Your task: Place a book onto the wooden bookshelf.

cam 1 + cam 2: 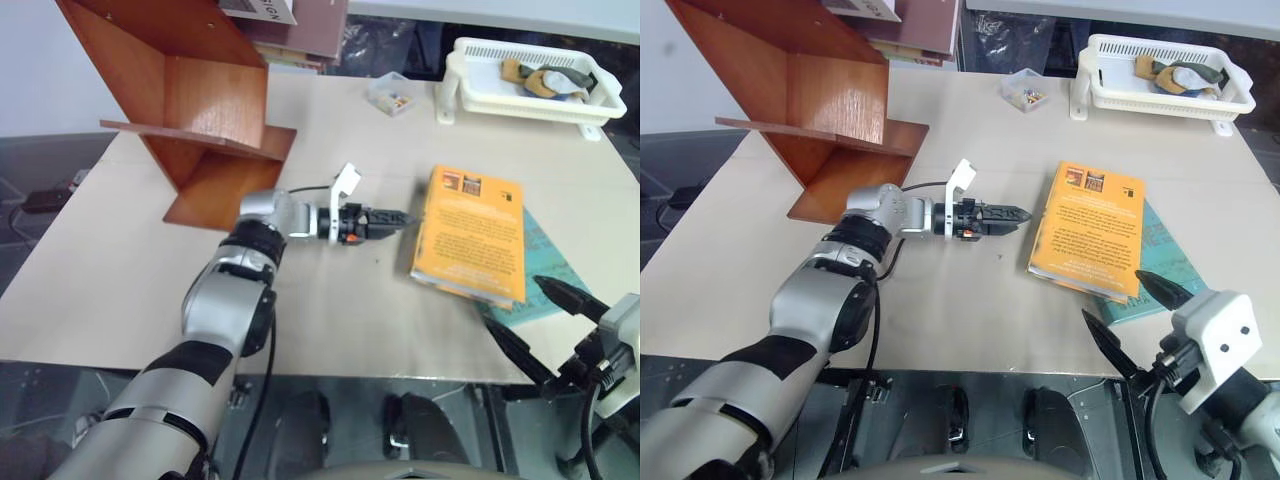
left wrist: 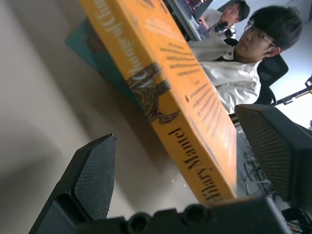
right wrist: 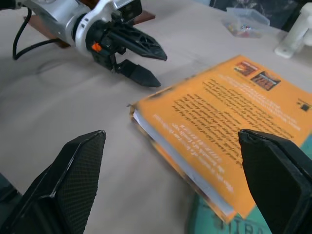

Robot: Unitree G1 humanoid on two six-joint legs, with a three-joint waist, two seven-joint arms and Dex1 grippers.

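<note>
Empty table shows between my left gripper's fingers and the book's spine, so they would miss if they closed now. My left gripper should move toward the book first and then close.
The book, a thick orange-yellow paperback, lies flat on the beige table on top of a thinner teal book. My left gripper points level at the book's left edge, just short of it, and is open with nothing in it. In the left wrist view the book's spine runs between the left gripper's two pads. My right gripper stands open at the table's near edge, just in front of the book's near end. The wooden bookshelf stands tilted at the table's far left.
A white plastic basket with small items sits at the far right. A small clear box is beside it, and stacked books are behind the shelf. A seated person is beyond the table.
</note>
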